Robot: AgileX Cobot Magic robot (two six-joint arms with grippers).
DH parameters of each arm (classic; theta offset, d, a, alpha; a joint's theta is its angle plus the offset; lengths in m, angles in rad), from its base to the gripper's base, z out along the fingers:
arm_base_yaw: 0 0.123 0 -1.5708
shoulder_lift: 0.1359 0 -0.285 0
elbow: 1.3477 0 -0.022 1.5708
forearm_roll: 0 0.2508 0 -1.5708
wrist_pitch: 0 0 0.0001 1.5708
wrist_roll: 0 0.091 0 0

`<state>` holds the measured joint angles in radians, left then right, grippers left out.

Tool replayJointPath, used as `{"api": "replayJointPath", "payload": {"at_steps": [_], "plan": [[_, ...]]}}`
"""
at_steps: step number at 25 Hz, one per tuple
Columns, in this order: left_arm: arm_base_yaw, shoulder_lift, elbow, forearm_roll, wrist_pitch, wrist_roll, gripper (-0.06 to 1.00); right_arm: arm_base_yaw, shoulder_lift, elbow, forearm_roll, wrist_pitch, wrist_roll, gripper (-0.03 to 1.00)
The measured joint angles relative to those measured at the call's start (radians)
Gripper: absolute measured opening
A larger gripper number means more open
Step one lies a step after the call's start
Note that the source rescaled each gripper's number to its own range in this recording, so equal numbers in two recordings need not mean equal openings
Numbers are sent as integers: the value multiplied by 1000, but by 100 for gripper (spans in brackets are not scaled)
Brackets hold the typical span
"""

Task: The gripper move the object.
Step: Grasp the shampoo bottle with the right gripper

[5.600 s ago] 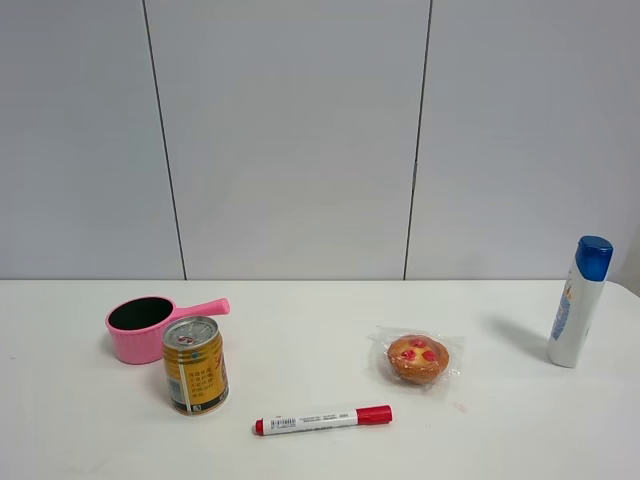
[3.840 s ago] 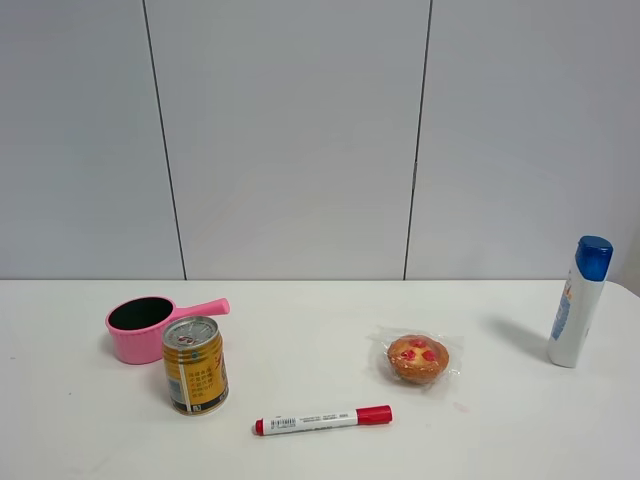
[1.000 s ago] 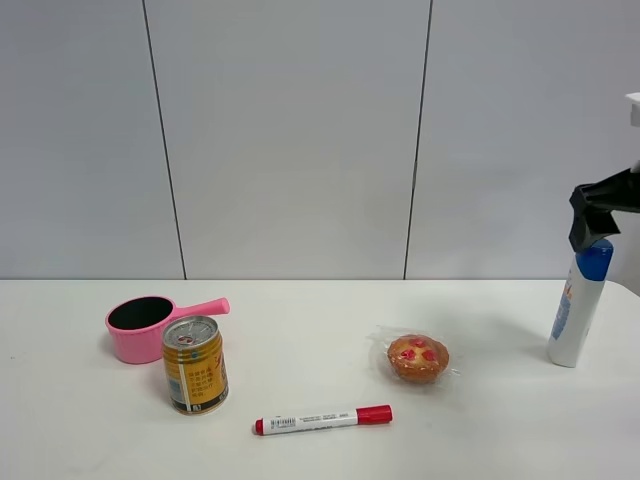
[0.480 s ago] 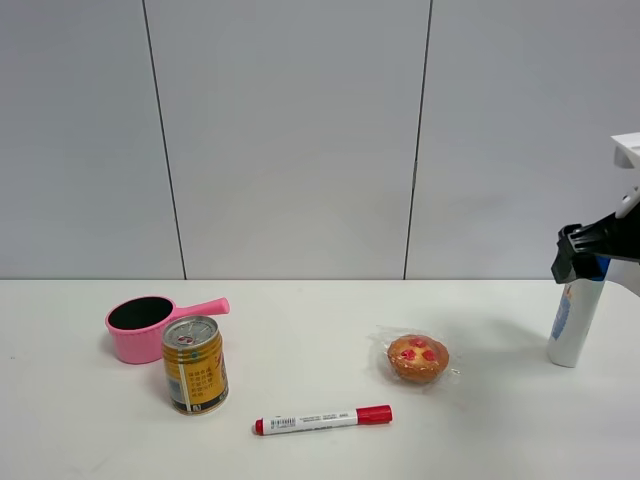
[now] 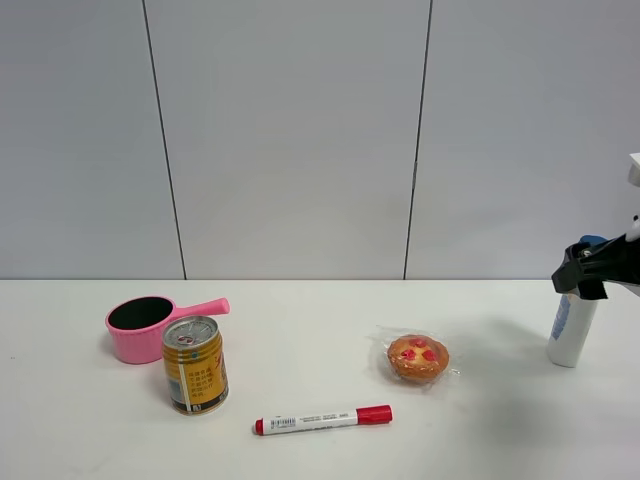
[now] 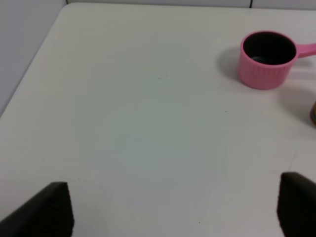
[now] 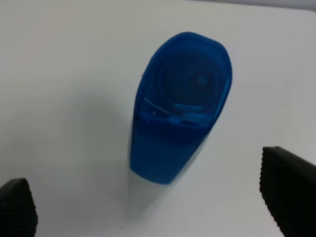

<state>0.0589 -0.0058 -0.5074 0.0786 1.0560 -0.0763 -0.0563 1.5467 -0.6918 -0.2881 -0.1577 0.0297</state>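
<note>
To move the white bottle [image 5: 571, 332] with its lower body left free, my right gripper will next grab its blue end with the cap [image 5: 593, 240].
The object is a tall white bottle [image 5: 571, 332] with a blue cap, standing upright at the far right of the table. My right gripper [image 5: 583, 271], a black claw, is at cap height and covers most of the cap. In the right wrist view the blue cap [image 7: 181, 101] sits between the two black fingertips [image 7: 288, 190], which stand wide apart and do not touch it. The right gripper [image 7: 152, 195] is open. My left gripper [image 6: 175, 210] is open and empty above bare table, and is out of the exterior high view.
A pink pot [image 5: 145, 327] and a gold can [image 5: 195, 364] stand at the left. A red-capped marker [image 5: 322, 419] lies at the front middle. A wrapped pastry [image 5: 417, 358] lies right of centre. The pot also shows in the left wrist view [image 6: 268, 60].
The right gripper came in from the right edge and lowered from above the cap to around it. The bottle and the other things have not moved.
</note>
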Motion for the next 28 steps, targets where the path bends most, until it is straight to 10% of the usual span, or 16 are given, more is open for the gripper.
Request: {"api": "replayJointPath", "payload": {"at_steps": [17,28], "plan": [[0,0,0,0,0,0,100,-1,143,0,331,-243,-360,100],[0,0,0,0,-1,0,100,-1,260,1,396,-377,-380,100]]}}
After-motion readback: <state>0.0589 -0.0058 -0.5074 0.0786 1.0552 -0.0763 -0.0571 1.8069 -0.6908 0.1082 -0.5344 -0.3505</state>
